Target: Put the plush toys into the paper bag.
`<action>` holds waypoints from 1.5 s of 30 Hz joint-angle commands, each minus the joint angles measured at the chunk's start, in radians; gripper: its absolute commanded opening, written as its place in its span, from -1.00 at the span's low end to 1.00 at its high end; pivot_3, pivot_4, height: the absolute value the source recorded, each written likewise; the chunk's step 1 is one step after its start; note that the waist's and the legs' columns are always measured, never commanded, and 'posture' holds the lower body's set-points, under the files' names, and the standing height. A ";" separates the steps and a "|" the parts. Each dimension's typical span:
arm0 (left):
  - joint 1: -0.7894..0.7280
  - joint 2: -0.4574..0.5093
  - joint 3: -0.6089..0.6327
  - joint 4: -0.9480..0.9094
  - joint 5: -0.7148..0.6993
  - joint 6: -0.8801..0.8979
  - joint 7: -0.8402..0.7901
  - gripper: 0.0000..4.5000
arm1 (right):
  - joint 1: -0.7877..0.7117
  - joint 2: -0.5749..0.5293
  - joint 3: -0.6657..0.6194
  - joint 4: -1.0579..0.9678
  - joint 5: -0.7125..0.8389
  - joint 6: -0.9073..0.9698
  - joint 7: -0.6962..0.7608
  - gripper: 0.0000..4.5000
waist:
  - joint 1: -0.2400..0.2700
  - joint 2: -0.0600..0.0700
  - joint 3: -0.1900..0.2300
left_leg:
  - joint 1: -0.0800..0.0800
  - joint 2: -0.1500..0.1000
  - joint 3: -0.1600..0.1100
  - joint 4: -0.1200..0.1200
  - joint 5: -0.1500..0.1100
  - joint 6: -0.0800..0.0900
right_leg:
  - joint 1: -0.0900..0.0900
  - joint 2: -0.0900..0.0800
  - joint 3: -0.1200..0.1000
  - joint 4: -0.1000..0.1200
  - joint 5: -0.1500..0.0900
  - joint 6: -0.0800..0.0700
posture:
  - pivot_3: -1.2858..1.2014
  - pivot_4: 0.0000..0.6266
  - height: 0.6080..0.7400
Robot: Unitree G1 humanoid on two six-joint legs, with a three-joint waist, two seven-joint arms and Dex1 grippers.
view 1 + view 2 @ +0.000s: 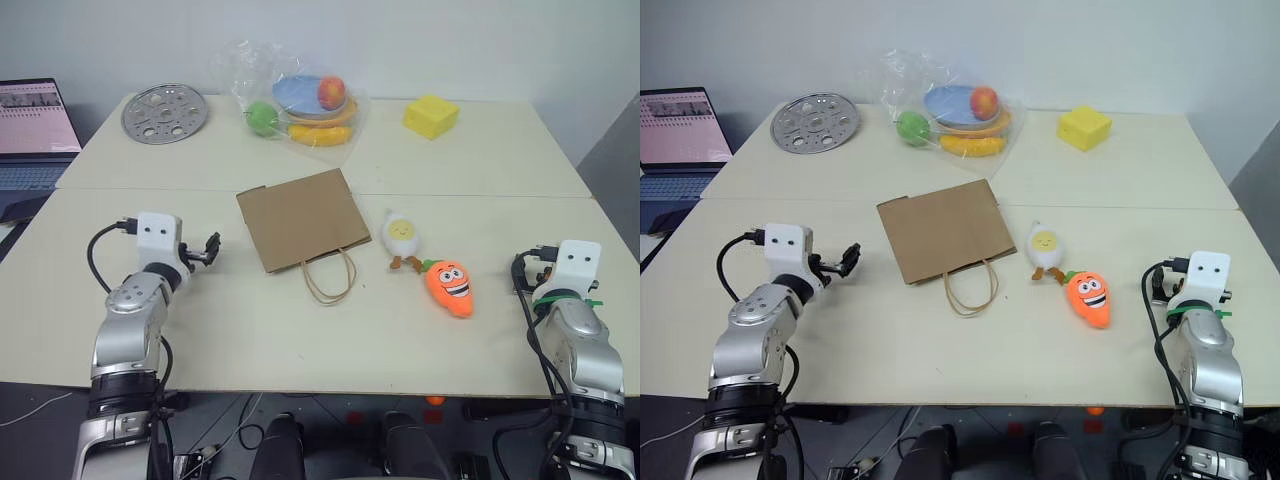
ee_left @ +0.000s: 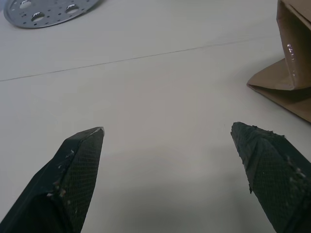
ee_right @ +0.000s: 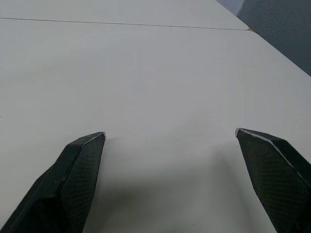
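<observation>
The paper bag (image 1: pixel 300 218) is lying flat, so my left gripper will grab its twisted loop handle (image 1: pixel 329 284) next.
The brown paper bag (image 1: pixel 300 218) lies flat on the table's middle, its loop handles (image 1: pixel 330 280) toward me. Just right of it lie the plush toys: a white egg (image 1: pixel 401 238) with a yellow face, and an orange smiling carrot (image 1: pixel 450 287) nearer me. My left gripper (image 1: pixel 210 247) hovers left of the bag, open and empty; the left wrist view shows its fingers (image 2: pixel 80 165) spread wide with the bag's corner (image 2: pixel 291 73) ahead. My right gripper (image 3: pixel 170 132) is open over bare table, to the right of the carrot.
At the back stand a perforated metal disc (image 1: pixel 164 113), a clear bag of plastic fruit with a blue plate (image 1: pixel 300 105), and a yellow block (image 1: pixel 431 116). A laptop (image 1: pixel 35 130) sits at the far left. A seam (image 1: pixel 450 194) joins two tabletops.
</observation>
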 commanded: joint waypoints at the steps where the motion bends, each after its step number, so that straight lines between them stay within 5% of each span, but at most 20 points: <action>1: 0.009 0.012 0.031 -0.064 -0.029 0.021 -0.011 0.99 | -0.008 -0.002 0.002 -0.022 0.001 -0.004 -0.005 1.00 | 0.000 0.000 0.000 | 0.000 0.000 0.000 0.000 0.000 0.000 | 0.000 0.000 0.000 0.000 0.000 0.000 | 0.03 -0.52 1.00; 26: 0.002 0.065 0.048 -0.060 -0.061 0.001 -0.071 0.99 | -0.041 -0.026 0.013 -0.016 0.010 -0.012 0.014 1.00 | -0.001 0.000 0.000 | 0.000 0.000 0.000 0.000 0.000 0.000 | 0.000 0.000 0.000 0.000 0.000 0.000 | 0.03 -0.52 1.00; 30: 0.000 0.133 0.037 -0.096 -0.102 -0.032 -0.213 0.99 | -0.060 -0.080 0.031 -0.073 0.080 0.005 0.152 1.00 | -0.001 0.000 0.000 | 0.000 0.000 0.000 0.000 0.000 0.000 | 0.000 0.000 0.000 0.000 0.000 0.000 | 0.03 -0.52 1.00; 38: -0.035 0.253 -0.078 -0.229 -0.266 0.032 -0.612 0.99 | -0.079 -0.326 0.181 -0.305 0.335 0.131 0.661 1.00 | -0.001 0.001 0.001 | 0.000 0.001 0.000 -0.002 0.000 0.000 | 0.002 0.000 0.000 -0.006 0.000 0.000 | 0.03 -0.52 1.00; 42: -0.047 0.293 -0.195 -0.251 -0.187 -0.086 -0.747 0.99 | -0.098 -0.376 0.198 -0.396 0.459 0.189 0.794 1.00 | 0.000 0.001 0.001 | -0.001 0.001 0.000 -0.002 0.000 0.000 | 0.003 0.000 -0.001 -0.010 0.000 0.000 | 0.03 -0.52 1.00; 45: -0.109 0.282 -0.374 -0.192 -0.027 -0.344 -0.864 0.99 | -0.108 -0.424 0.217 -0.519 0.549 0.248 0.853 1.00 | 0.010 0.001 0.001 | -0.002 0.001 0.000 -0.002 0.000 0.000 | 0.003 0.000 -0.001 -0.012 0.000 0.000 | 0.03 -0.52 1.00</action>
